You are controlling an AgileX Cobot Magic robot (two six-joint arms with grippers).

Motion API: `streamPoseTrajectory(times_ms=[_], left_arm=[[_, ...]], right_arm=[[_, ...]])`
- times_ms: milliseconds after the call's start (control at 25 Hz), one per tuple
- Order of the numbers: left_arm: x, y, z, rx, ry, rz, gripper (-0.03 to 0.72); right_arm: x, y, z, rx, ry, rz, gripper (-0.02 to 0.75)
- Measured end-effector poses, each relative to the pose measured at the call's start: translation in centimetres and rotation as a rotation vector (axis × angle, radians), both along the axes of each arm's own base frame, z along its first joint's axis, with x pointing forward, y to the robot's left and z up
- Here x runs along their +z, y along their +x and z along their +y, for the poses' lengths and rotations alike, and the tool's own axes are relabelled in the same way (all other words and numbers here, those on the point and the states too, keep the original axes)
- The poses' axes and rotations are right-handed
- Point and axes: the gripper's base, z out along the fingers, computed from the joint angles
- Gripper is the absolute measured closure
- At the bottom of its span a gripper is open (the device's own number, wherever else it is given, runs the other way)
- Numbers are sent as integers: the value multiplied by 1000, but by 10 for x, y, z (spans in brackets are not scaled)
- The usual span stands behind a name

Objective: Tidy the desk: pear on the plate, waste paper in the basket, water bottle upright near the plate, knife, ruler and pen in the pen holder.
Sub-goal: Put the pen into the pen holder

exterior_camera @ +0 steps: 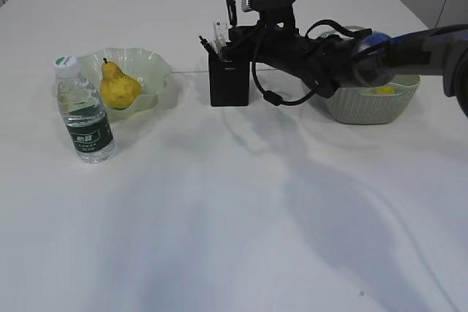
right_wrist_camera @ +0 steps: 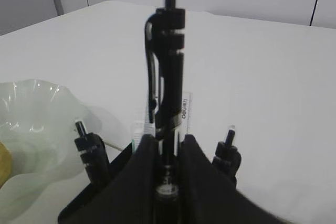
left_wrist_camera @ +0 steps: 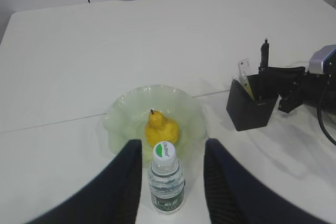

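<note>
The black pen [exterior_camera: 232,9] leaves my right gripper now: its fingers are level with the pen holder's rim [exterior_camera: 229,61], so the pen, reaching inside, would rest there.
My right gripper [right_wrist_camera: 168,142] is shut on a black pen [right_wrist_camera: 169,66], held upright over the black pen holder [exterior_camera: 229,82]; the pen's lower end is hidden between the fingers. A clear ruler [right_wrist_camera: 185,111] and other black pens stand in the holder. The knife is not clearly seen. The yellow pear [exterior_camera: 118,87] lies on the pale green plate [exterior_camera: 153,71]. The water bottle [exterior_camera: 84,111] stands upright next to the plate. My left gripper [left_wrist_camera: 172,148] is open above the bottle [left_wrist_camera: 166,182], touching nothing. It is out of the exterior view.
A grey-green basket [exterior_camera: 365,104] stands at the right behind my right arm, with something yellow [exterior_camera: 385,90] inside. The right arm reaches across from the right over the basket to the holder. The table's far edge runs behind the holder.
</note>
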Motion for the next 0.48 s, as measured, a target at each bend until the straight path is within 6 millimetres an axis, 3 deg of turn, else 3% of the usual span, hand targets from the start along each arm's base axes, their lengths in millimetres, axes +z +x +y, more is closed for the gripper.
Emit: streamPoseTrajectory(times_ms=[480], left_arm=[[0, 0, 0, -2, -2, -5, 414]], right_arm=[[-1, 0, 0, 1, -1, 2, 640]])
